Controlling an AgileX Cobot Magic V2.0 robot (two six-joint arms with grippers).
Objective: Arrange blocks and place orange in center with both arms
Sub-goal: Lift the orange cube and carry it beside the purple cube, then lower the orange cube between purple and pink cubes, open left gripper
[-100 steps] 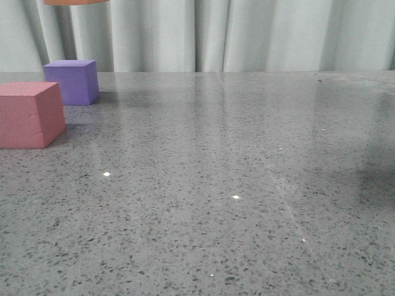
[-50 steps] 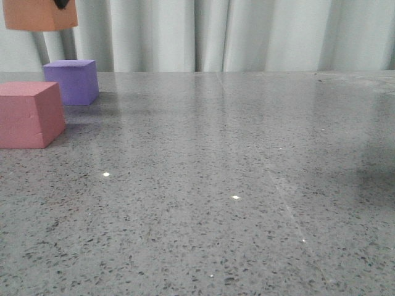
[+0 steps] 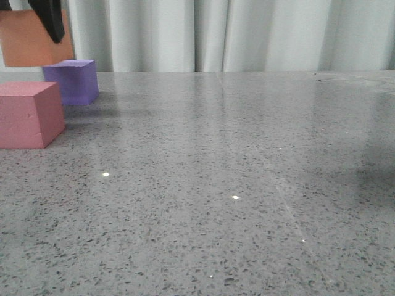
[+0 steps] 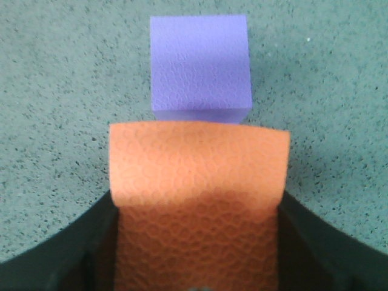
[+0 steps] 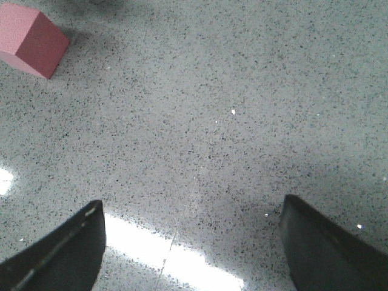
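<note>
The orange cube's lower edge (image 3: 36, 64) hangs above the table, near the height of the purple cube's top, so it's too early for my left gripper to let go of it. I should lower it about 6 cm first, then open my left gripper.
My left gripper (image 4: 197, 242) is shut on the orange cube (image 4: 199, 182), which hangs in the air at the far left (image 3: 28, 38), above and just in front of the purple cube (image 3: 73, 80). One dark finger (image 3: 50, 18) crosses the orange cube's face. Seen from the left wrist, the purple cube (image 4: 200, 66) lies on the table beyond the orange one. The pink cube (image 3: 29, 114) rests nearer the camera at the left edge. My right gripper (image 5: 191, 242) is open above bare table, with the pink cube (image 5: 33, 37) far off from it. The right arm does not show in the front view.
The grey speckled table (image 3: 234, 185) stretches to the right of the cubes. A pale curtain (image 3: 247, 34) hangs behind its far edge. Bright light reflections lie on the table (image 5: 182, 260) under the right gripper.
The orange cube, held in my left gripper, has come down from the top edge of the front view and drifted left. The pink and purple cubes have not moved.
</note>
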